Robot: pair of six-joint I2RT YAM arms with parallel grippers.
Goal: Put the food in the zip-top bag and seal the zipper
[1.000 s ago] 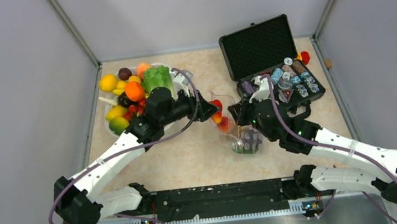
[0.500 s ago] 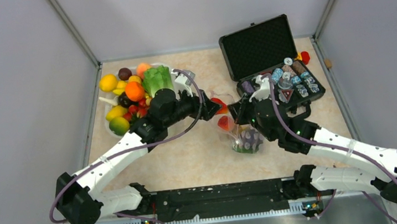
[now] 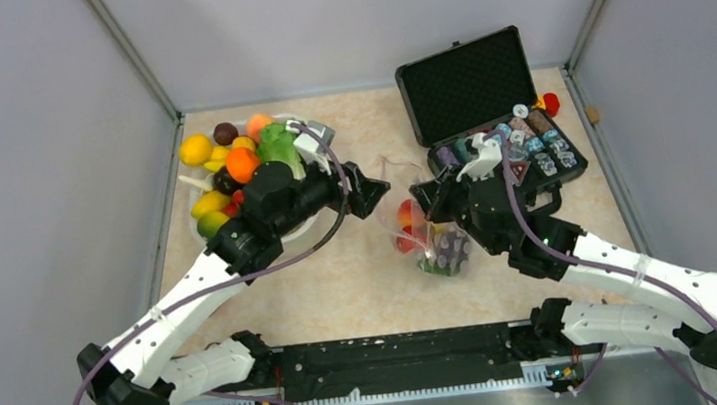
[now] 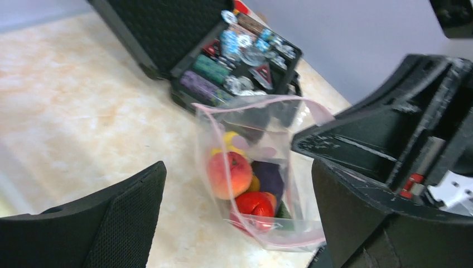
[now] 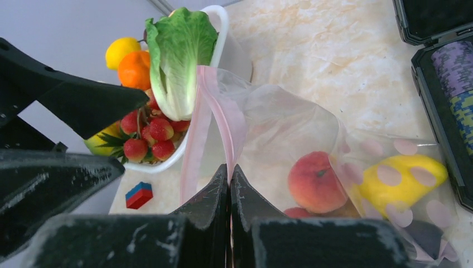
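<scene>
My left gripper should next grab the lettuce's green leaves, so its pale stem end is free to enter the zip-top bag (image 3: 418, 231).
The zip-top bag (image 3: 418, 231) stands open at the table's middle. It holds a peach (image 4: 228, 174), a red fruit (image 4: 254, 204), the purple eggplant (image 4: 271, 176) and a yellow mango (image 5: 399, 178). My right gripper (image 5: 230, 167) is shut on the bag's pink zipper (image 5: 226, 120) and holds the mouth up; it shows from above (image 3: 426, 198). My left gripper (image 3: 374, 193) is open and empty, just left of the bag, whose mouth (image 4: 251, 106) faces it. The lettuce (image 5: 178, 56) stands in the white basin (image 5: 162, 164).
The white basin (image 3: 312, 229) at the far left holds several other fruits. The open black case (image 3: 468, 85) of chips and dice stands at the back right, close behind the right gripper. A small red-blue block (image 5: 138, 195) lies by the basin.
My left gripper held a red fruit over the bag's mouth; now the fruit lies in the bag and the gripper is open, drawn back left toward the basin. The right gripper keeps its hold.
</scene>
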